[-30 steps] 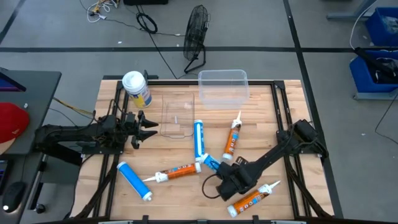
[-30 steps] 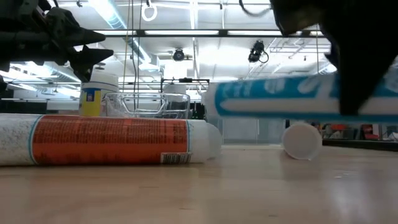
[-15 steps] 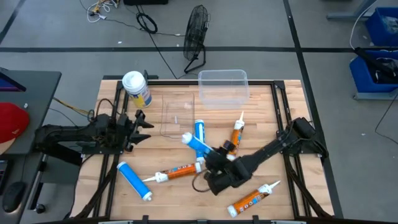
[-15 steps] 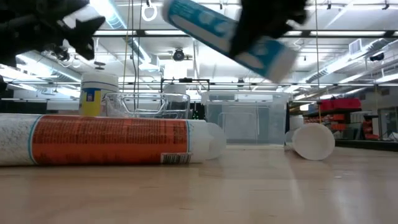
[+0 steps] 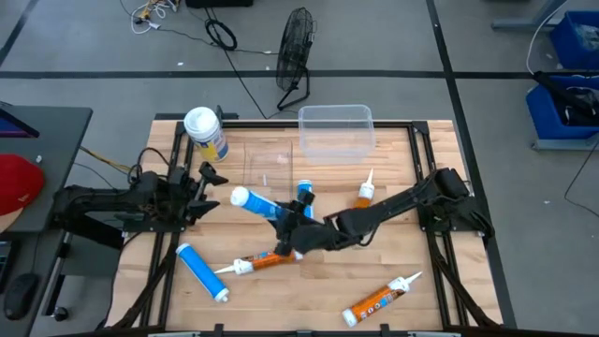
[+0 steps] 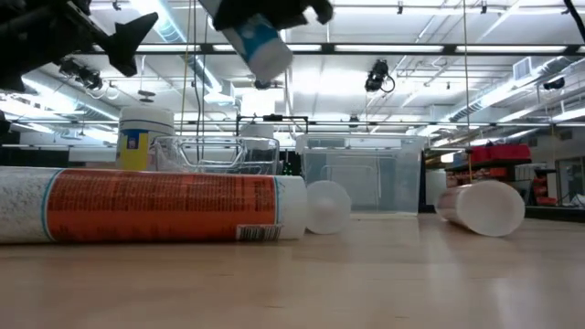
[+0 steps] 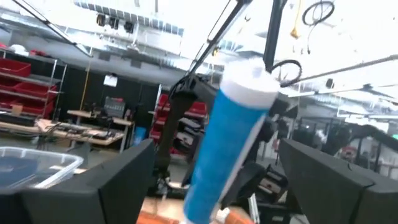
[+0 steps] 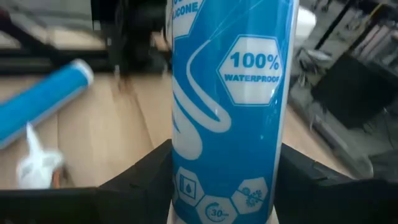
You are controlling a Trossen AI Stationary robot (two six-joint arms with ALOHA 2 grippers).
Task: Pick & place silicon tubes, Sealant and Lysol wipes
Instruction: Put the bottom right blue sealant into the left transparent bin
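My left gripper grabs the blue silicone tube by its body just below the white end point(image 5: 252, 200) next, to stand the tube in the clear tray.
My right gripper point(image 5: 294, 231) is shut on a blue silicone tube point(image 5: 265, 209) and holds it above the middle of the table. The tube's white end point(image 5: 239, 197), with a short threaded stub, points at my left gripper point(image 5: 216, 183), which is open and empty, a short way off. In the left wrist view the tube point(image 7: 227, 143) shows ahead between the open fingers. The Lysol wipes canister point(image 5: 206, 133), with a white lid and a yellow-and-blue label, stands upright at the far left. Two more blue tubes point(image 5: 202, 272) point(image 5: 303, 192) and three orange sealant tubes point(image 5: 262, 259) point(image 5: 364, 192) point(image 5: 379, 300) lie on the table. My right gripper pinches the blue tube's round body point(image 8: 227, 155) between its two fingers point(image 8: 144, 180), at the end away from the white flat end. The fingers come from the table's right side and lie across the tube. The tube is lifted clear, its free end point(image 6: 257, 44) reaching toward the table's left.
A clear plastic bin point(image 5: 335, 128) stands at the far edge, with a clear tray point(image 5: 267, 174) nearer, between the two grippers' side and the bin. A black fan point(image 5: 294, 51) stands on the floor beyond the table. A large orange tube point(image 6: 155, 206) fills the low view's left.
My right gripper has carried the blue tube up and toward the table's left and far side. The tube has swung round, so its white end now points at my left gripper. My left gripper has drawn back a little toward the table's left.
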